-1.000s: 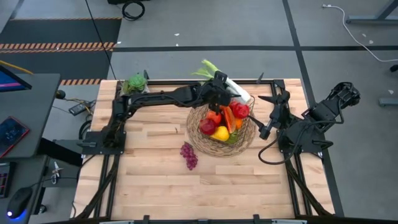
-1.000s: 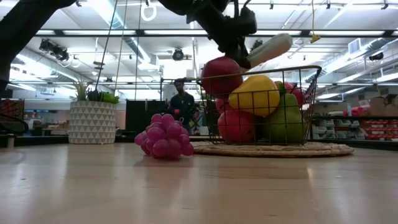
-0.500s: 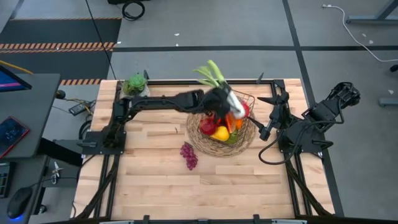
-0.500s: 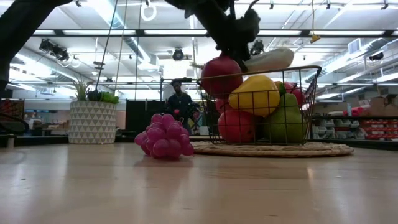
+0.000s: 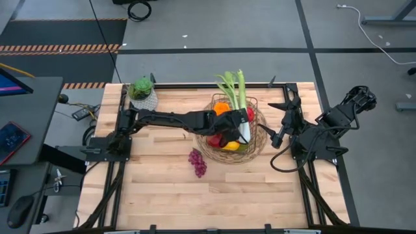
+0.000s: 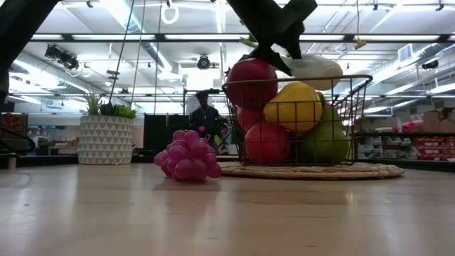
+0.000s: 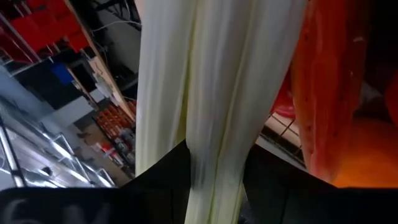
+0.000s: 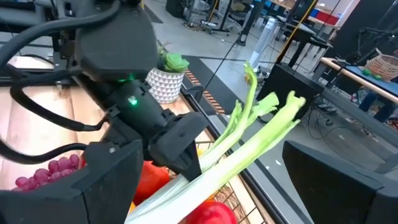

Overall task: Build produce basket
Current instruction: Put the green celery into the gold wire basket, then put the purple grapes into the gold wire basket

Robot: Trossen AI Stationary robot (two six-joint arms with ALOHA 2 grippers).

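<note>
The white stalk lies low over the fruit inside the wire basket's rim [image 5: 258,142], so the leek [image 5: 238,97] would stay in. Now it is time for my left gripper to open.
The brown wire basket [image 5: 259,144] stands at the table's middle right, holding a red apple [image 6: 250,82], a yellow lemon [image 6: 298,107], a green pear [image 6: 328,141] and other produce. Above it lies the long leek [image 5: 238,97], with its green leaves past the basket's far rim and its white end [image 6: 314,67] over the fruit. My left gripper [image 5: 235,125] is shut on the leek. The purple grapes [image 5: 197,162] lie on the table near the basket's left side. My right gripper [image 5: 281,123] waits open to the right of the basket. My left gripper pinches the leek's white stalk [image 7: 211,143] between its two fingers [image 7: 163,182], toward the white end. The fingers come from the table's left, slanting down, and lie across the stalk. The leek lies nearly level over the basket's top; I cannot tell whether its white end touches the fruit.
A green plant in a white patterned pot [image 5: 142,91] stands at the table's far left corner. A person [image 6: 206,117] is in the room behind the table. Bare wood lies along the near half of the table [image 5: 195,195].
My left gripper has moved toward the table's near edge over the basket, has sunk a little and has rolled. The leek has turned about with it: the white end has swung from the far right to the near side, and the leaves now point at the far edge.
</note>
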